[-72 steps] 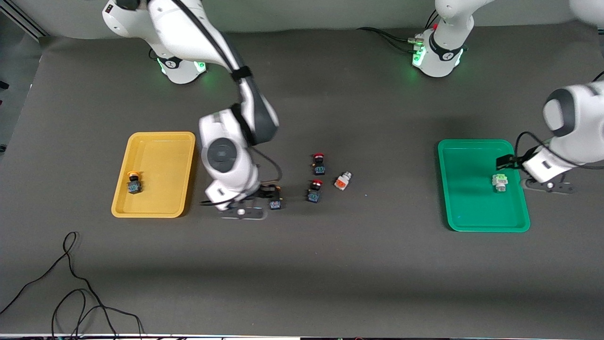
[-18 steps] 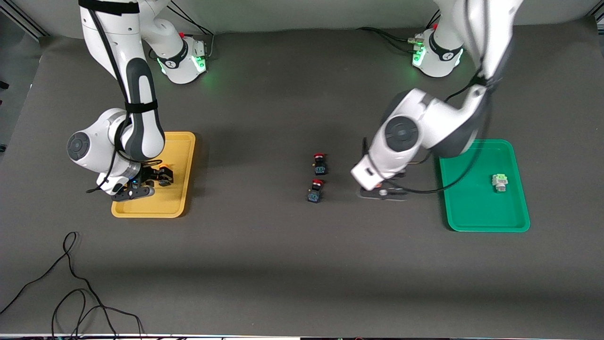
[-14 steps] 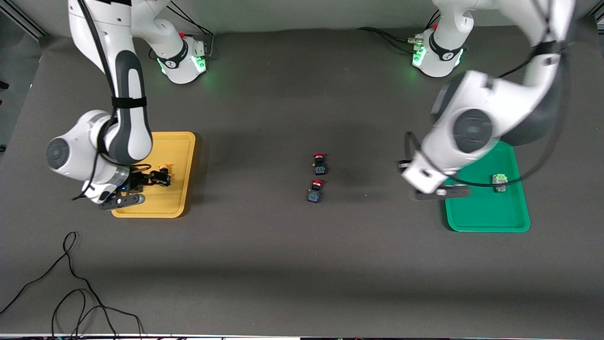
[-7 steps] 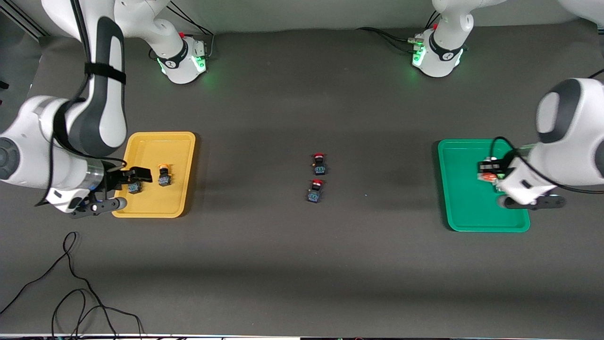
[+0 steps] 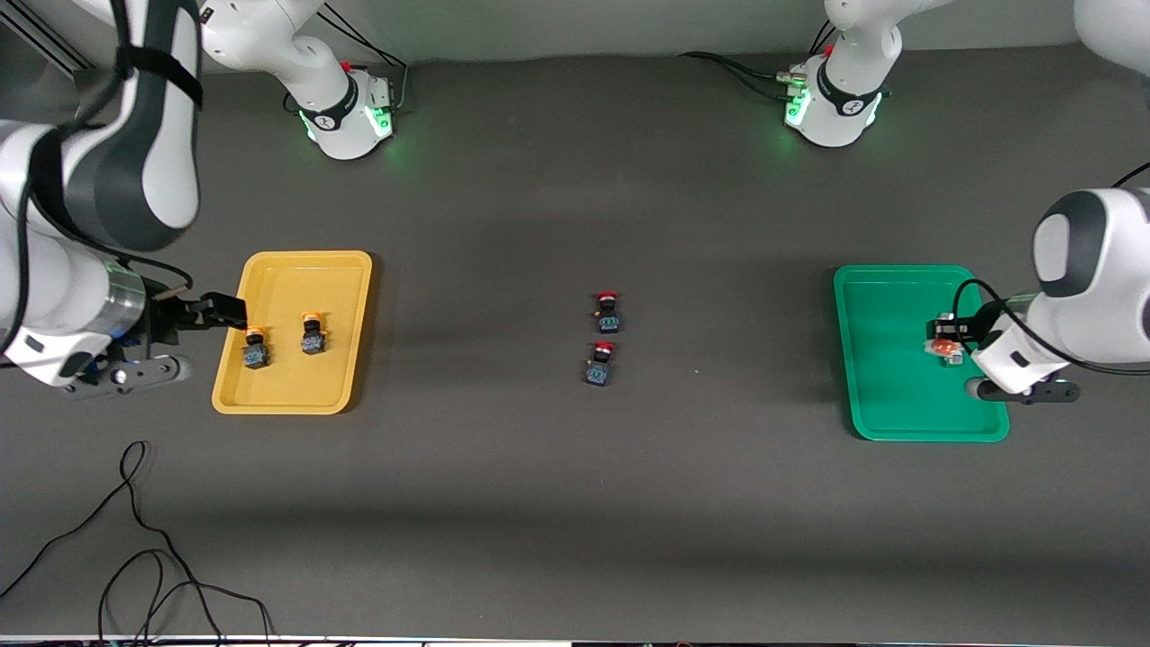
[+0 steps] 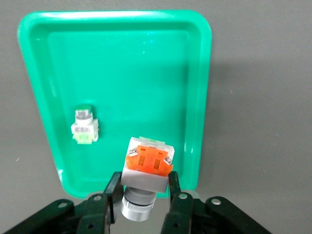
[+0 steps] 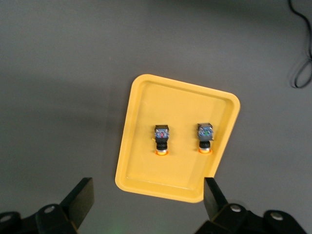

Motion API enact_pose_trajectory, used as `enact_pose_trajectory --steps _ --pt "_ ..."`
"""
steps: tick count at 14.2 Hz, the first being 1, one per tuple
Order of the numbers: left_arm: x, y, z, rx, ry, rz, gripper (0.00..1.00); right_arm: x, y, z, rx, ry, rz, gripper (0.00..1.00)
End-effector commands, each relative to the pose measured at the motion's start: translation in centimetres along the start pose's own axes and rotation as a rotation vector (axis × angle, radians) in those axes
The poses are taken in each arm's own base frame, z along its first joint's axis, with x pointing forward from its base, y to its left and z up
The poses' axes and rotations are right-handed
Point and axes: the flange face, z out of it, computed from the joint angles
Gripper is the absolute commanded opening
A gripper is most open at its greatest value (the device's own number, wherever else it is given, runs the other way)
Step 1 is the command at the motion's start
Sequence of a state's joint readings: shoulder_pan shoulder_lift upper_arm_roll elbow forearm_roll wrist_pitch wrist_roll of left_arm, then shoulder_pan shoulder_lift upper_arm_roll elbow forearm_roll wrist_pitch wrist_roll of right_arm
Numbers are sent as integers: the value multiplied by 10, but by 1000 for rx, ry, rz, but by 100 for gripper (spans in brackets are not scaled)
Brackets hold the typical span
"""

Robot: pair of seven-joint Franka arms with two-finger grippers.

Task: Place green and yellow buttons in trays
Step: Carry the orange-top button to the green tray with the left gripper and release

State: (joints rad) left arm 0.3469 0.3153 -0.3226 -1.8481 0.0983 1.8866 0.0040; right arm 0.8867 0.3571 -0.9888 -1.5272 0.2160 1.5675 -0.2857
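My left gripper holds the white-grey button [image 5: 944, 347] [image 6: 148, 163] high above the bottom of the green tray. It needs to keep hold until the button is lower.
Two yellow-capped buttons [image 5: 254, 349] [image 5: 312, 332] lie in the yellow tray [image 5: 296, 279]; the right wrist view shows them [image 7: 161, 139] [image 7: 205, 137] in that tray [image 7: 146, 175]. My right gripper [image 5: 214, 316] [image 7: 146, 204] is open and empty, raised over the tray's edge at the right arm's end. My left gripper [image 5: 945, 341] [image 6: 145, 183] is shut on the white-grey button with the orange-red face [image 5: 940, 346] [image 6: 147, 165], over the green tray [image 5: 885, 395] [image 6: 146, 63]. The green-faced button [image 6: 84, 127] lies in that tray.
Two red-capped black-blue switches [image 5: 608, 311] [image 5: 600, 363] lie mid-table between the trays. A black cable [image 5: 135, 539] loops on the table nearer the front camera than the yellow tray.
My right gripper left the second yellow-capped button in the yellow tray and drew up and away toward the right arm's end. My left gripper carried the orange-faced button over the green tray.
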Motion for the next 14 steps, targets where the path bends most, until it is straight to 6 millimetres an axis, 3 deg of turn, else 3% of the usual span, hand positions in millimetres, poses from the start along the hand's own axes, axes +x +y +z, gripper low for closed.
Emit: enact_pose_trajectory --steps 1,6,10,11,12,14 --pt "-16 -6 39 4 38 14 0 -26 9 -27 24 25 55 100" --pt "-33 -9 119 -15 160 37 0 -58 36 -44 41 56 107 100" --pt "-33 -11 140 -29 185 32 0 -80 63 -41 53 96 156 100" --pt "-32 -11 141 -31 184 33 14 -84 67 -41 53 113 164 100" --pt "-33 -11 140 -30 184 33 99 -86 69 -41 53 122 168 100" --pt "-32 -12 122 -17 194 36 100 -86 71 -43 28 121 167 100"
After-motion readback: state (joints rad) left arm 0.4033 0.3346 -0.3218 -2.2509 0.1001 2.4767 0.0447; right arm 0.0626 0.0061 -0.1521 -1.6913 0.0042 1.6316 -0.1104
